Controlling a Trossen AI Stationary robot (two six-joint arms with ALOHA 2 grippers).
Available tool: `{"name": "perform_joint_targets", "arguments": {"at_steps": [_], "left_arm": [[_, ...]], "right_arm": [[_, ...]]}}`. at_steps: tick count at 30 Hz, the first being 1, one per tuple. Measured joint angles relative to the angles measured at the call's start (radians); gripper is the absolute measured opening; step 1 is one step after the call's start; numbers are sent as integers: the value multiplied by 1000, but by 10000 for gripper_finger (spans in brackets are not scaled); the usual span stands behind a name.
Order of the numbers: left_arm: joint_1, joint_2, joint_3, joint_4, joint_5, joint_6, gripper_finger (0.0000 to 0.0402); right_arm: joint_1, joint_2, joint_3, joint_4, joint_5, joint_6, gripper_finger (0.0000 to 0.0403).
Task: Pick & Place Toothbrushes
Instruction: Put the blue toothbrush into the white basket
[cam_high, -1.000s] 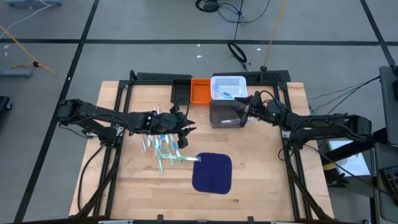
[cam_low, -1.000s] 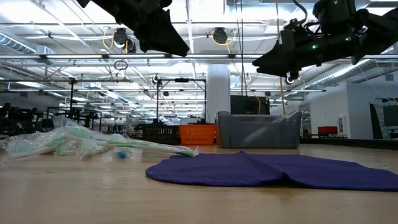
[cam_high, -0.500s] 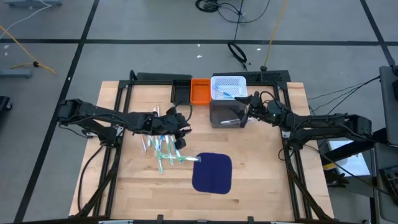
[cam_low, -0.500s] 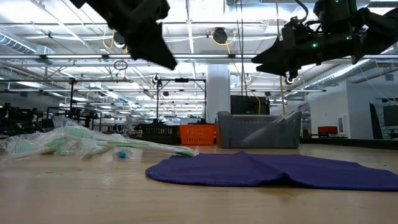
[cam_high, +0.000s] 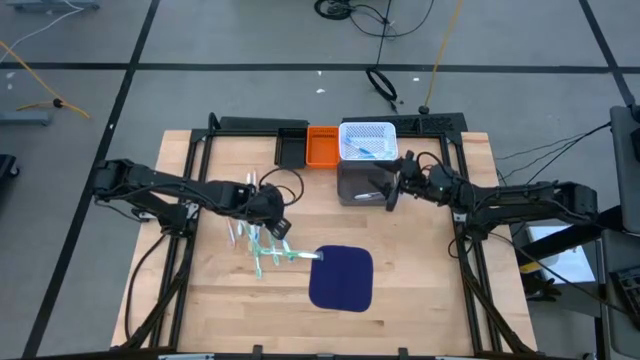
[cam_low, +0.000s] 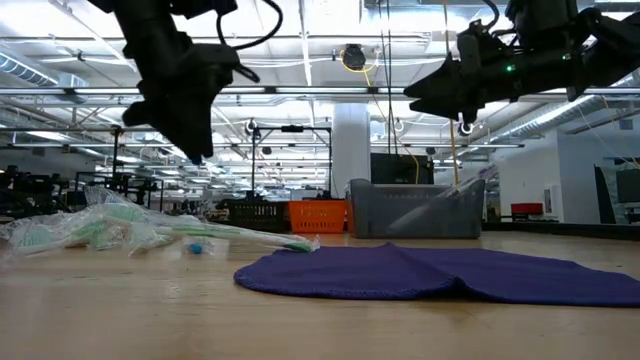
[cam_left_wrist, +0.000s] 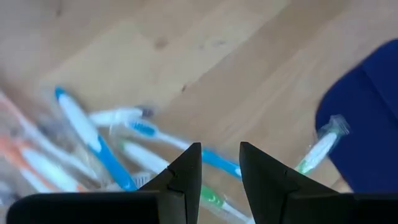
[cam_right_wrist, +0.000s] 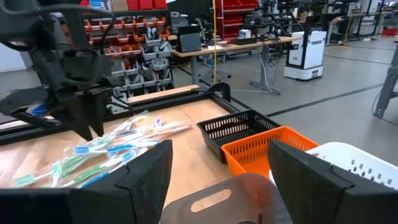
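Observation:
The blue-and-white toothbrush needs to go in the white basket, so I will grab it next with my left gripper by its neck.
The toothbrushes lie in a loose pile on the wooden table, white, green and blue; they also show in the low view and in the left wrist view. One wrapped toothbrush rests with its end on the dark blue mat. My left gripper hangs above the pile's right edge, tipped steeply down, open with a narrow gap and nothing between the fingers. My right gripper is held level over the grey bin, wide open and empty.
At the table's far side a black basket, an orange basket and a white basket stand in a row behind the grey bin. A pale stick lies in the bin. Bare wood lies left of the mat.
My left gripper has tipped from nearly level to steeply downward, rolled about its own axis, and sunk toward the toothbrush pile. The toothbrushes have stayed where they were.

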Motion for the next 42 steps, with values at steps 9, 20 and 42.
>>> {"name": "perform_joint_targets", "arguments": {"at_steps": [9, 20, 42], "left_arm": [[1, 98, 1, -12, -4, -199, 111], [1, 224, 1, 4, 58, -296, 111], [26, 281, -1, 91, 76, -237, 11]], "right_arm": [[12, 0, 0, -7, -1, 0, 255], [12, 0, 0, -8, -1, -1, 256], [12, 0, 0, -16, 0, -9, 252]]}}
